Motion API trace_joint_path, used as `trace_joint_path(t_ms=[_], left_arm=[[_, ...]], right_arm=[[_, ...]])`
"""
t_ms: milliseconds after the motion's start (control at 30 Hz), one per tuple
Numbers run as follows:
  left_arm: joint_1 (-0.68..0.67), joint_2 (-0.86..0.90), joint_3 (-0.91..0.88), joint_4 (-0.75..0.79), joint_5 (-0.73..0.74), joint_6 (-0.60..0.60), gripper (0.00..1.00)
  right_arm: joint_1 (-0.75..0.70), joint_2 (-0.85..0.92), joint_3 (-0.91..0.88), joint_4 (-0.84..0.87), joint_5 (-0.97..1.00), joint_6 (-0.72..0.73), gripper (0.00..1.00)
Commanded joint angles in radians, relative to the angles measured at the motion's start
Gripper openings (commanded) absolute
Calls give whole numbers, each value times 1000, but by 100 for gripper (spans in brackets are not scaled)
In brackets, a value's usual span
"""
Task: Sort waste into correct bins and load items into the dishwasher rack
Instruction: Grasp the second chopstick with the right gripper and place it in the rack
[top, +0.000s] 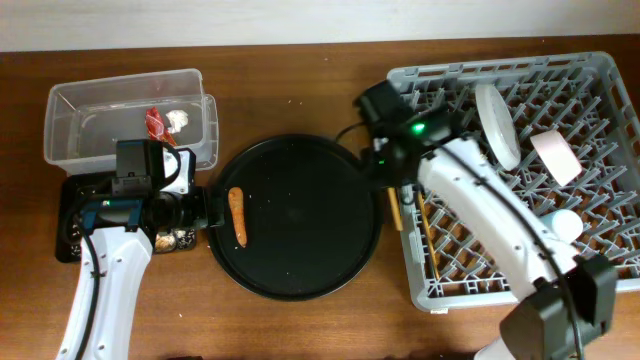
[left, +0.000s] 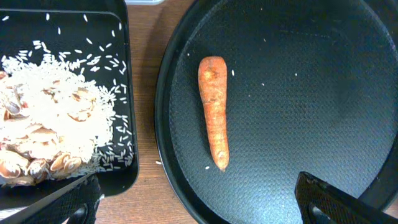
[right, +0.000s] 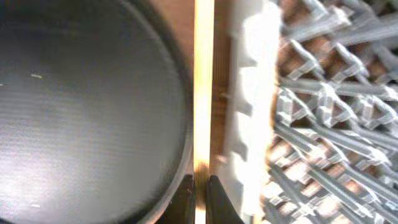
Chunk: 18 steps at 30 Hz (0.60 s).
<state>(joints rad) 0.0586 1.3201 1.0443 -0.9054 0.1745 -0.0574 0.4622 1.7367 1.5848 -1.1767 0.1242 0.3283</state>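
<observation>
The chopstick (right: 203, 81) is over the gap beside the round tray, so if I opened my right gripper now, it would fall outside the rack.
The orange-brown sausage-shaped piece (top: 237, 216) lies on the left side of the large round black tray (top: 300, 250); it also shows in the left wrist view (left: 214, 112). My left gripper (left: 199, 205) is open and empty, straddling the round tray's left rim, just short of the piece. Rice scraps (left: 50, 118) fill the shallow black tray (left: 129, 124). The red wrapper (top: 154, 122) and white tissue (top: 179, 119) lie in the clear tub (top: 70, 100). My right gripper (right: 200, 193) is shut on a wooden chopstick (right: 203, 81) between the round tray and the rack's left wall (right: 249, 93).
The grey rack (top: 600, 70) holds the upright plate (top: 497, 125), a pale bowl (top: 556, 155) and a small light cup (top: 566, 224). A thin wooden stick (top: 429, 232) lies inside the rack near its left side. The right arm crosses over the rack.
</observation>
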Motion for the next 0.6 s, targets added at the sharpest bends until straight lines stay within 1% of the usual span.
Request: trace_joint_path(t_ms=[0, 167, 233, 433, 567], left_arm=[[3, -11, 4, 0, -7, -7, 99], [3, -11, 4, 0, -7, -7, 99], [3, -11, 4, 0, -7, -7, 99], [3, -11, 4, -1, -7, -7, 99], [3, -11, 4, -1, -7, -7, 99]], right_arm=[[-85, -13, 0, -56, 19, -70, 4], [-205, -13, -145, -25, 16, -74, 4], [-208, -13, -181, -3, -11, -115, 4], [-208, -13, -218, 10, -53, -115, 5], [-208, -13, -284, 71, -61, -115, 6]])
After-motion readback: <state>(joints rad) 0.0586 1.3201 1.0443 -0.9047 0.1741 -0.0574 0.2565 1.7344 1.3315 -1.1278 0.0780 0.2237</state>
